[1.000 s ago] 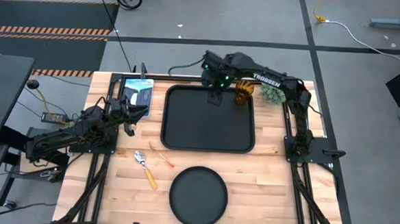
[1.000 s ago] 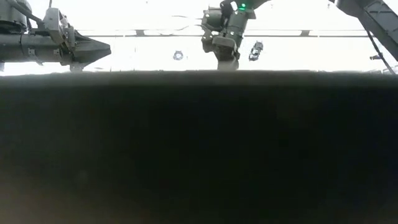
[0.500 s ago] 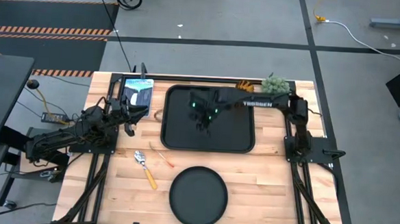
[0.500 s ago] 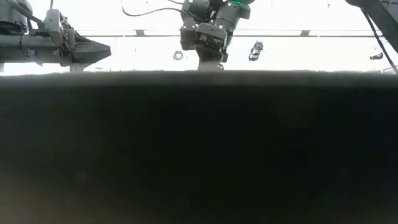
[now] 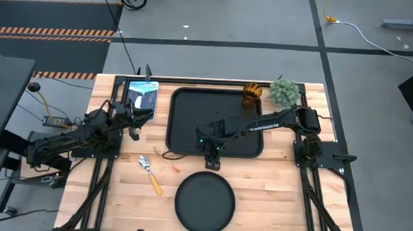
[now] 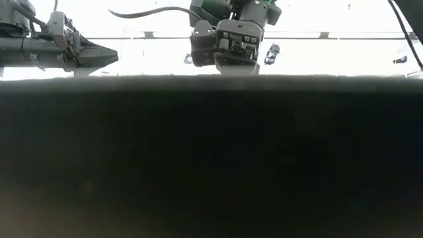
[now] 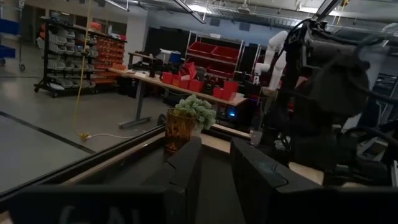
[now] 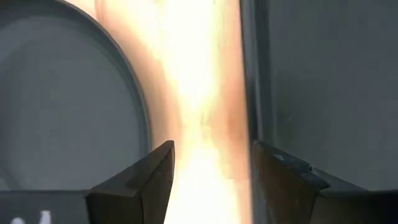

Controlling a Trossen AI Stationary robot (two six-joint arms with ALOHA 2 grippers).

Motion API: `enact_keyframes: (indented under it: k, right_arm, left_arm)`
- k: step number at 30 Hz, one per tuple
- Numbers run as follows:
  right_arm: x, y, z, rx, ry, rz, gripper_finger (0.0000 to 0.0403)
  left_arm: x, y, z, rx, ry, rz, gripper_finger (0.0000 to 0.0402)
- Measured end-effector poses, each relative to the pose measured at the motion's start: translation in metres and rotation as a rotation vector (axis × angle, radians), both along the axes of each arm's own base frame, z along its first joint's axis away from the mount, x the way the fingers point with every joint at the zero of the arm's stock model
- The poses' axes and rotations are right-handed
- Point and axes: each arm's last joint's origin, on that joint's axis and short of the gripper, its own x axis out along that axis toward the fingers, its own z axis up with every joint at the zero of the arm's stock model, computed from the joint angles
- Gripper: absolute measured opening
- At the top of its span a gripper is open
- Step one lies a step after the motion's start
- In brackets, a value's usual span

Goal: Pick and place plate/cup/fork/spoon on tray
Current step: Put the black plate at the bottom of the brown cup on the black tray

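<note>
I should next grab the round black plate with my right gripper by its raised rim (image 5: 206,173). Then the plate can go on the black tray (image 5: 185,114).
The black tray (image 5: 185,114) lies in the middle of the table. The round black plate (image 5: 204,202) lies at the near edge; it also shows in the right wrist view (image 8: 62,93). The amber cup (image 5: 252,94) stands at the tray's far right corner. The spoon (image 5: 149,173) and the slim fork (image 5: 171,163) lie on the wood to the left of the plate. My right gripper (image 5: 212,158) is open and empty over the wood strip between tray and plate (image 8: 211,168). My left gripper (image 5: 132,123) waits at the table's left, open by a narrow gap (image 7: 216,177).
A green fuzzy plant ball (image 5: 283,91) sits at the far right, next to the cup. A blue-and-white packet (image 5: 142,94) lies left of the tray. In the low view a dark mass (image 6: 211,158) close to the camera hides the table top.
My right gripper has gone from the tray's far edge beside the cup, across the tray toward the table's near edge, and now hangs just past the tray's near rim, by the plate. The cup stays at the far right corner.
</note>
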Motion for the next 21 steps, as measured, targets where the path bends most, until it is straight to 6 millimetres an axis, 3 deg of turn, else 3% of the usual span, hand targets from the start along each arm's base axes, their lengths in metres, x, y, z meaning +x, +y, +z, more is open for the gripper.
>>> enact_keyframes:
  k: [11,21]
  right_arm:
    - [-0.006,0.042,-0.011,-0.012,0.007,-0.02,0.0215]
    - [-0.013,0.055,-0.034,-0.029,-0.013,-0.017,0.0193]
  left_arm:
    - [0.0,0.0,0.0,-0.001,0.003,0.0,0.0094]
    - [0.0,0.0,0.0,-0.001,0.002,0.001,0.0094]
